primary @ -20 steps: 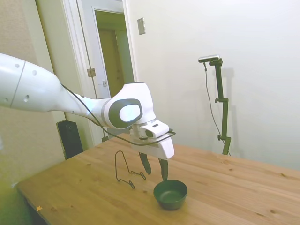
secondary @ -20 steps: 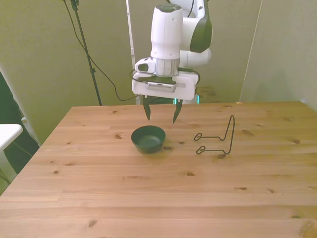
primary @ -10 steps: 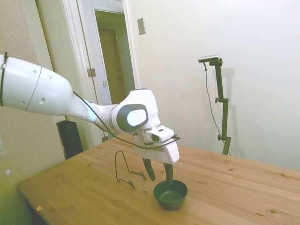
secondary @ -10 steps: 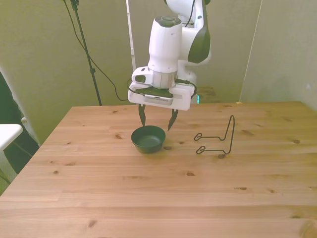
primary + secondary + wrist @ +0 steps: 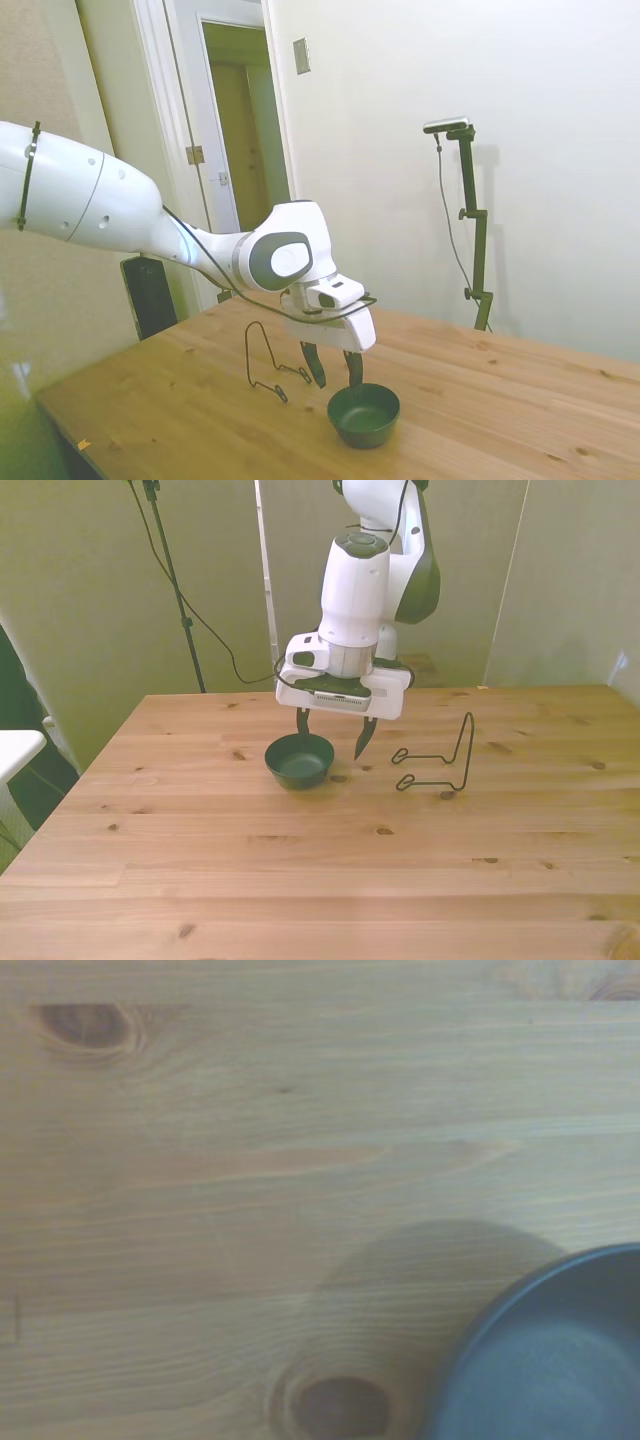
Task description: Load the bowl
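My gripper grabs the small dark green bowl [image 5: 560, 1360] by its rim [image 5: 530, 1285] next, to load it into the wire stand.
The small dark green bowl [image 5: 299, 761] sits on the wooden table [image 5: 300, 880], empty inside. My gripper [image 5: 333, 736] hangs open just above it, shifted toward the front view's right. One finger is over the bowl's far rim and the other is outside the bowl, toward the wire stand. From the side, the gripper [image 5: 334, 371] stands just behind the bowl [image 5: 364, 414], fingertips near rim height. In the wrist view only an edge of the bowl [image 5: 560, 1360] shows, next to bare wood.
A thin black wire stand [image 5: 440, 761] rests on the table at the front view's right of the bowl, also seen beside the gripper in the side view [image 5: 268, 362]. A doorway [image 5: 235, 150] lies beyond the table.
The gripper has dropped slightly, its fingers now straddling the bowl's rim. It stays open. The bowl and stand have not moved.
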You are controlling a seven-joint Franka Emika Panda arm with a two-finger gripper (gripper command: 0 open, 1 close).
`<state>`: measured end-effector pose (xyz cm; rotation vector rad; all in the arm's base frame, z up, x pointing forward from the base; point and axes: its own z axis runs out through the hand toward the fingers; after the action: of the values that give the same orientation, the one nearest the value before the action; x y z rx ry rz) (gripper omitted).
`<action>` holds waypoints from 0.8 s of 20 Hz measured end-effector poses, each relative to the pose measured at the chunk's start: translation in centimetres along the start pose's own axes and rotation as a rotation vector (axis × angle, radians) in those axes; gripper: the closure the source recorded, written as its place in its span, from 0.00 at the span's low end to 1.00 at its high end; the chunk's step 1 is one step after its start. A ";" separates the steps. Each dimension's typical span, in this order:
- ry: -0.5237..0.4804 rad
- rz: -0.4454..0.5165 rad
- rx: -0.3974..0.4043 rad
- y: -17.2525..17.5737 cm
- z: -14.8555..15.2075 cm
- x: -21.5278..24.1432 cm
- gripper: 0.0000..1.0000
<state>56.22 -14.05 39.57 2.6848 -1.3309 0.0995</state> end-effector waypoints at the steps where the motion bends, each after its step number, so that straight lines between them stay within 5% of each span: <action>1: -0.001 0.004 -0.002 0.0 0.3 0.1 0.00; 6: -0.010 0.017 -0.015 -0.2 2.9 0.7 0.00; 7: -0.008 0.017 -0.013 -0.3 3.1 0.7 1.00; 16: 0.006 0.046 0.000 -0.7 2.2 0.7 1.00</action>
<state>57.18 -14.56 37.42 2.6518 -1.3909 0.1126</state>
